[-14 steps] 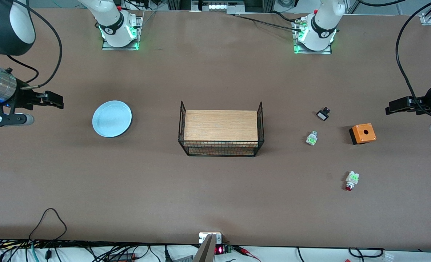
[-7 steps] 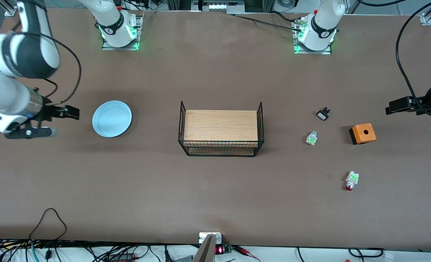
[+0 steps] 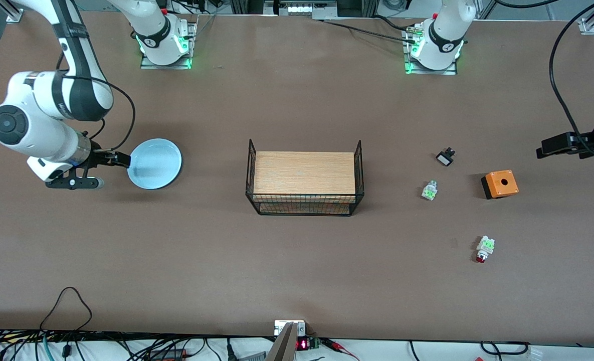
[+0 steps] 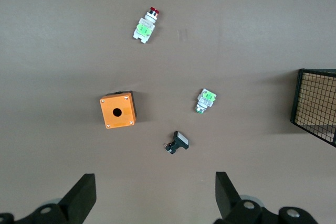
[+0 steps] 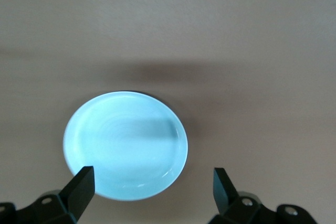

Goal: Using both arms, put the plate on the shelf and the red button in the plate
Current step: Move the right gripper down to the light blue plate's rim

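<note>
The plate's broad round side (image 3: 155, 163) is wider than my open fingers, so next I should grab the plate with my right gripper by its thin rim away from the basket.
The pale blue plate (image 3: 154, 163) lies flat on the table toward the right arm's end. My right gripper (image 3: 121, 160) is open and empty, low over the plate's rim on the side away from the basket. In the right wrist view the plate (image 5: 125, 145) lies just ahead of the spread gripper (image 5: 151, 187). The red button (image 3: 484, 249), white and green with a red cap, lies toward the left arm's end, nearest the front camera. My left gripper (image 3: 547, 147) is open and empty, high over that end. In the left wrist view (image 4: 152, 195) it looks down on the red button (image 4: 146, 24).
A black wire basket (image 3: 305, 204) with a wooden board as its floor stands mid-table. An orange box with a hole (image 3: 500, 183), a white-green part without a red cap (image 3: 429, 190) and a small black part (image 3: 445, 157) lie farther from the front camera than the red button.
My right arm has lowered its gripper toward the plate's rim. My left gripper has shifted slightly outward. The objects have not moved.
</note>
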`<control>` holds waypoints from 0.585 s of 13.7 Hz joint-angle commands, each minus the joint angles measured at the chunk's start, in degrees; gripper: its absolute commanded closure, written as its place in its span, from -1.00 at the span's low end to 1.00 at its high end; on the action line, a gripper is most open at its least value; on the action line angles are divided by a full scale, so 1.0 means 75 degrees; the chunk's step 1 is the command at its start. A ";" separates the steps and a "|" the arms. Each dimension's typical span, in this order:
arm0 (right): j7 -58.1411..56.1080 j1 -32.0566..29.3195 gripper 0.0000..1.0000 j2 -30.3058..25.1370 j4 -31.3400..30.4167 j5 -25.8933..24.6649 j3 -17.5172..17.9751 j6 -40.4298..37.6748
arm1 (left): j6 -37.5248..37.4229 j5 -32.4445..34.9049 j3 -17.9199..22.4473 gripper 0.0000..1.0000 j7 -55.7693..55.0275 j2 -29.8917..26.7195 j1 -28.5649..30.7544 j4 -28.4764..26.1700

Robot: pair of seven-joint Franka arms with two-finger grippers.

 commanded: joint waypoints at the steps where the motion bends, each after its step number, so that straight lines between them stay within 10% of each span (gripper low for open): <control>1: -0.0260 -0.0291 -1.00 0.0085 -0.0766 0.0036 0.0075 0.1033 | -0.0083 -0.0174 0.0013 -1.00 0.0162 0.0086 0.0157 0.0225; 8: -0.0320 -0.0350 -1.00 0.0976 -0.0990 0.0024 0.0086 0.1798 | -0.0095 -0.0139 0.0013 -1.00 0.0127 0.0145 0.0157 0.0225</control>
